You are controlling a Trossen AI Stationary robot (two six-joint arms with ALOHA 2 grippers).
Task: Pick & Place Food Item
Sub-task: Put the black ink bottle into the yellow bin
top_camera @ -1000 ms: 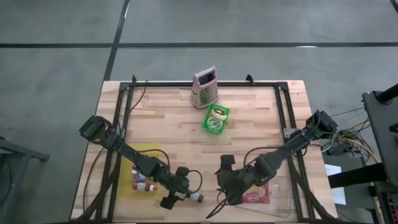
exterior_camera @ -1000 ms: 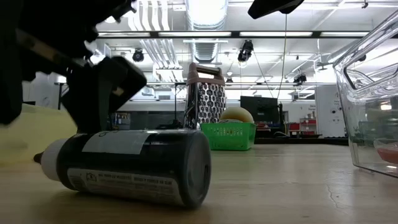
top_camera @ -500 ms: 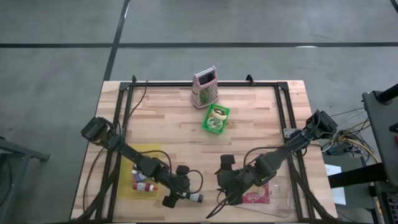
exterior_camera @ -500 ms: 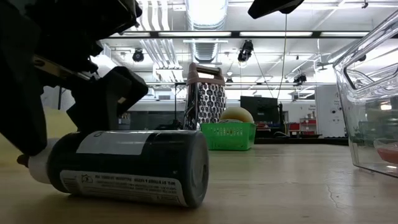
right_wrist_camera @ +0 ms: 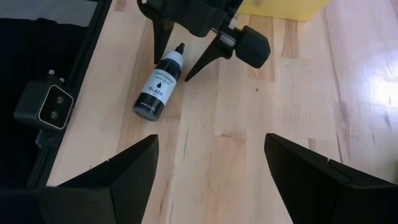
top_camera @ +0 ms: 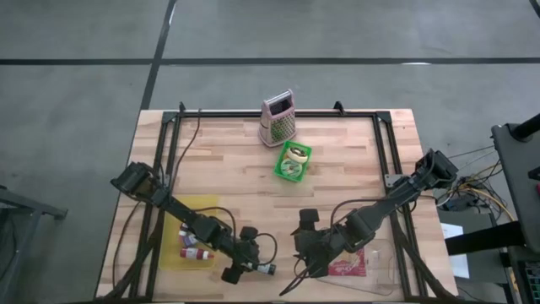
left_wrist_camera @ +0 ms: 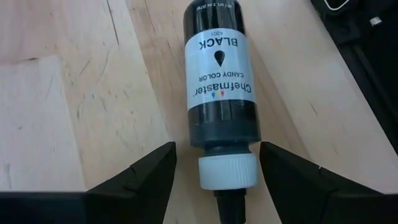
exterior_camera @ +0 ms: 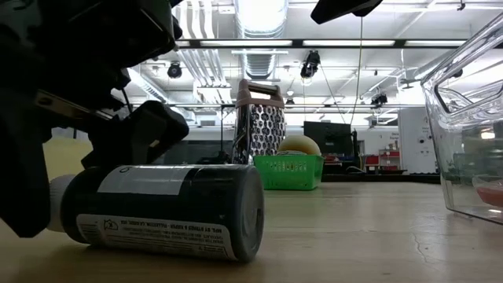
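The black bottle's white cap (left_wrist_camera: 227, 171) is the part my left gripper should grip next. The bottle should then go with the others in the yellow tray.
A black bottle of candy colour (left_wrist_camera: 219, 81) with a white cap (left_wrist_camera: 227, 171) lies on its side on the wooden table near the front edge (top_camera: 264, 269). My left gripper (left_wrist_camera: 216, 149) is open and low over it. One finger stands on each side of the cap end, and bare wood shows between each finger and the bottle. The low view shows the bottle (exterior_camera: 173, 208) close up, with the left gripper's dark fingers (exterior_camera: 134, 134) around its capped end. My right gripper (right_wrist_camera: 211, 138) hangs open above the table, right of the bottle (right_wrist_camera: 160, 84), and holds nothing.
A metal grater (top_camera: 277, 118) and a green basket (top_camera: 294, 160) stand at the far middle. A yellow bin (top_camera: 194, 228) with small bottles (top_camera: 196, 252) lies at the front left. A clear container (exterior_camera: 471, 118) holding a red packet (top_camera: 346, 267) sits at the front right.
My left gripper has sunk toward the table, and its open fingers have come down on either side of the bottle's cap end. My right gripper has kept still.
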